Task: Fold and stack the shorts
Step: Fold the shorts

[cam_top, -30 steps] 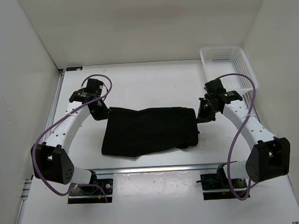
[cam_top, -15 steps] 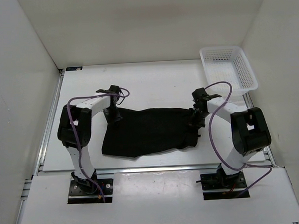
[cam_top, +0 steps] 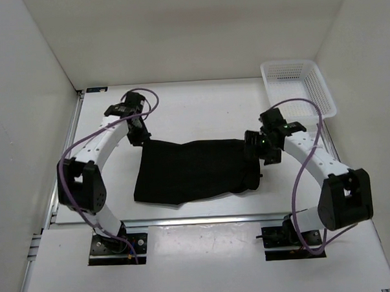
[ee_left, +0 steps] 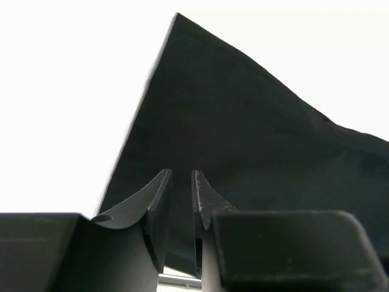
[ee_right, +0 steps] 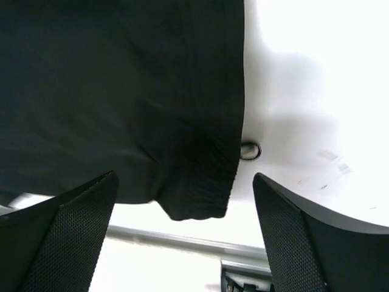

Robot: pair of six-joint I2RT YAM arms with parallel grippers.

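Observation:
My right gripper grabs the black shorts (cam_top: 196, 170) by the ribbed waistband edge (cam_top: 252, 180) next, to fold that end over toward the opposite end of the shorts.
The black shorts (cam_top: 196, 170) lie folded flat in a broad rectangle at the middle of the table. My left gripper (cam_top: 140, 137) hovers over their far left corner. In the left wrist view its fingers (ee_left: 159, 201) stand a narrow gap apart, with nothing pinched and the shorts (ee_left: 243, 134) spread below. My right gripper (cam_top: 256, 150) hangs over the far right corner. It is wide open in the right wrist view (ee_right: 185, 210), above the shorts' ribbed waistband edge (ee_right: 200, 182).
A white basket (cam_top: 297, 90) stands at the far right corner of the table. White walls close in the left, back and right sides. A small loop of the drawstring lies on the table just right of the shorts. A metal rail (cam_top: 205, 220) runs along the near edge.
The right gripper has opened wide, while the left is shut. The shorts have stayed where they were.

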